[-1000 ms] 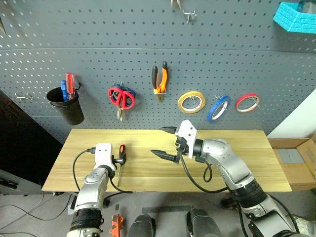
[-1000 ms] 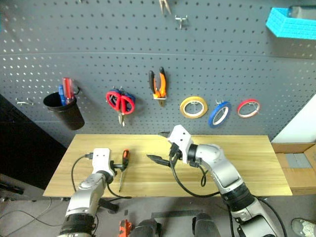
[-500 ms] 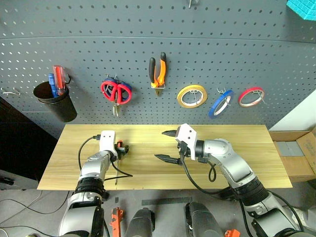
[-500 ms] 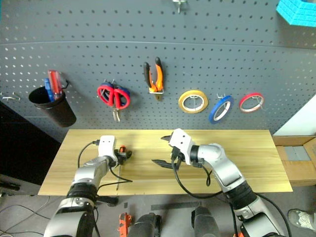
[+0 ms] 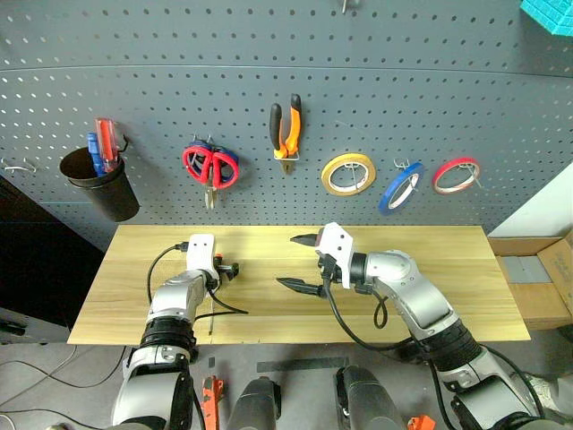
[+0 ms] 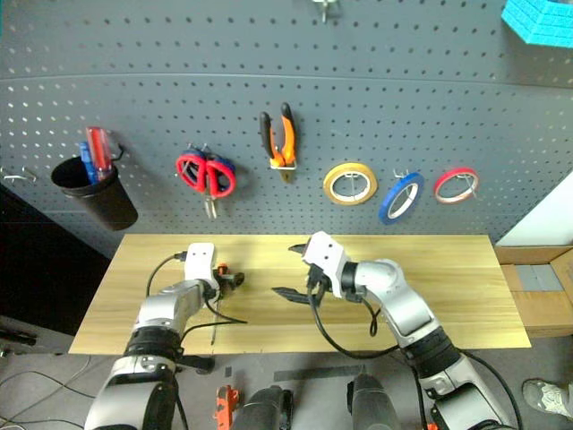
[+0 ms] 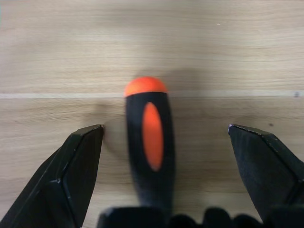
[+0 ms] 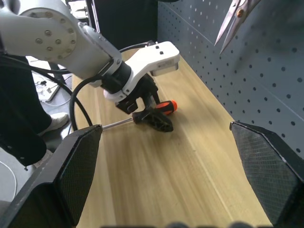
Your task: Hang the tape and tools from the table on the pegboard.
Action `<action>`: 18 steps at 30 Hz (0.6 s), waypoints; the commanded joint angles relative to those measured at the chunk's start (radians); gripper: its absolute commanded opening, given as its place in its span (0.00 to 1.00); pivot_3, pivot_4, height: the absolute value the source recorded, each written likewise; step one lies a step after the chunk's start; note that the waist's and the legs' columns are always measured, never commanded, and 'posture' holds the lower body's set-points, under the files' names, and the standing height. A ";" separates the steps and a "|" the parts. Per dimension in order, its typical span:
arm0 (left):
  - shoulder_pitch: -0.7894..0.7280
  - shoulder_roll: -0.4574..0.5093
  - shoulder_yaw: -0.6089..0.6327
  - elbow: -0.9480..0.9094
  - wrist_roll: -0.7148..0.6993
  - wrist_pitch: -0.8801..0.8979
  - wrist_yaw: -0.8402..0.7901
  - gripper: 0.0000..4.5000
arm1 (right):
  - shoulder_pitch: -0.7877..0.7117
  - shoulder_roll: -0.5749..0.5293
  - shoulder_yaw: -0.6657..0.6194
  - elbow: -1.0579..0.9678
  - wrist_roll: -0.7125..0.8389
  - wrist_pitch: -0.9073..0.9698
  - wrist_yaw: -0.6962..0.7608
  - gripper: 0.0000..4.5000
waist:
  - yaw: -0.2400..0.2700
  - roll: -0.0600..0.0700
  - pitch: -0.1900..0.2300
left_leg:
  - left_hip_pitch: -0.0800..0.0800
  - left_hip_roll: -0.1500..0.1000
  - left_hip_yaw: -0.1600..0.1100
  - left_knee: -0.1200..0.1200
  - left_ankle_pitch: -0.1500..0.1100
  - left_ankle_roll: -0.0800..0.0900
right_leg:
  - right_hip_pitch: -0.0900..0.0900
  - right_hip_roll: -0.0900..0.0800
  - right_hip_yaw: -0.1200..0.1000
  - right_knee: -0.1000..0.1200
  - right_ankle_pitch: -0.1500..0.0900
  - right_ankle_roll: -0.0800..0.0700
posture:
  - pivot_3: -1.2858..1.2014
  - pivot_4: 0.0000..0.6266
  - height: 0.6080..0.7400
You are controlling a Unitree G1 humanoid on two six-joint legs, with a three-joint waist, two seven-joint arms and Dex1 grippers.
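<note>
I should close my left gripper, as my fingers reach down beside the orange-and-black handle (image 7: 151, 135) near the wood-grain table. Closing now would hold the screwdriver.
A slim screwdriver (image 7: 146, 137) with an orange-and-black handle lies on the wood-grain table (image 5: 430, 246). My left gripper (image 5: 226, 269) stands open over it, one finger on each side of the handle and clear of it. Over the table's middle my right gripper (image 5: 297, 262) hangs open and empty, pointing toward the left arm. On the dark grey pegboard (image 5: 448, 98) hang the red-handled scissors (image 5: 208, 167), the orange-and-black pliers (image 5: 286, 130) and the blue tape (image 5: 397, 190).
A yellow tape roll (image 5: 348, 174) and a red tape roll (image 5: 455, 175) hang beside the blue one. A black cup (image 5: 98, 186) holding screwdrivers hangs at the pegboard's left. A cardboard box (image 5: 542, 278) stands beyond the table's right end.
The head camera has tilted down. My left gripper has moved forward along the screwdriver and now straddles its handle. The right gripper has moved down a little.
</note>
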 commanded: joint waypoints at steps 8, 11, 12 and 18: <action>0.034 0.002 0.019 -0.074 -0.019 0.027 0.025 0.65 | -0.013 0.024 -0.014 0.018 -0.016 -0.055 -0.004 1.00 | 0.012 -0.001 -0.001 | -0.004 0.000 0.000 0.000 0.000 -0.002 | -0.005 0.000 0.000 0.001 0.000 0.000 | 0.52 0.30 1.00; 0.030 0.005 0.022 -0.074 -0.018 0.026 0.024 0.40 | -0.012 0.027 -0.017 0.024 -0.021 -0.062 -0.006 1.00 | 0.014 -0.002 -0.003 | -0.013 0.000 0.000 0.001 0.003 -0.007 | -0.012 0.000 0.000 0.002 0.000 0.000 | 0.52 0.29 1.00; 0.027 0.005 0.023 -0.074 -0.018 0.025 0.024 0.32 | -0.012 0.028 -0.018 0.028 -0.024 -0.065 -0.006 1.00 | 0.015 -0.002 -0.004 | -0.014 0.000 0.000 0.001 0.003 -0.007 | -0.013 0.000 0.000 0.001 0.000 0.000 | 0.52 0.29 1.00; 0.012 0.001 0.026 -0.078 -0.018 0.020 0.026 0.20 | -0.018 0.032 -0.023 0.041 -0.025 -0.079 -0.002 1.00 | 0.015 -0.003 -0.004 | -0.015 -0.001 0.000 0.001 0.003 -0.008 | -0.014 -0.001 -0.001 0.001 0.000 0.000 | 0.52 0.26 1.00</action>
